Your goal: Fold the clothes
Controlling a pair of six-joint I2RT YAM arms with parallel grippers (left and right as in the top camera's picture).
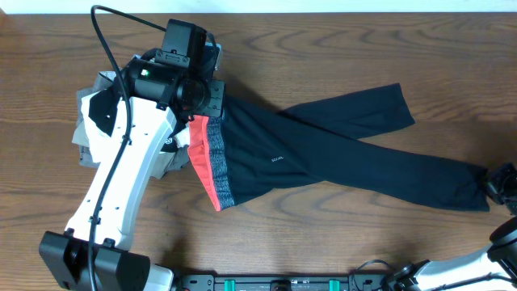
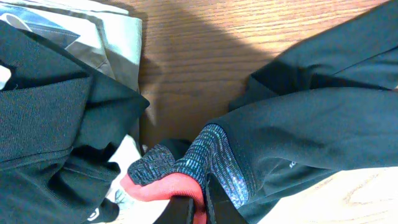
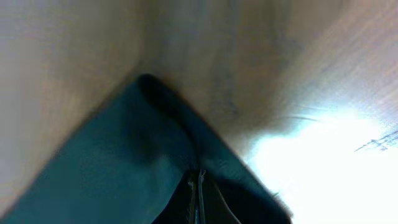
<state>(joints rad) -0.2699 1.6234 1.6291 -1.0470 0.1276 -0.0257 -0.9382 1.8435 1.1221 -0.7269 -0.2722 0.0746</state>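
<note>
The waistband's other end lies flat and the waistband's upper end would settle beside the pile, so it is now time for my left gripper to open.
The black leggings lie spread across the table, legs crossing and reaching right, with the grey and coral-red waistband at the left. My left gripper is shut on the waistband's upper end; in the left wrist view its fingers pinch the coral edge. My right gripper is at the far right, shut on the hem of one leg; in the right wrist view its fingers clamp dark cloth.
A pile of other garments, black, white and grey, lies under and left of the left arm; it also shows in the left wrist view. Bare wooden table lies behind and in front of the leggings.
</note>
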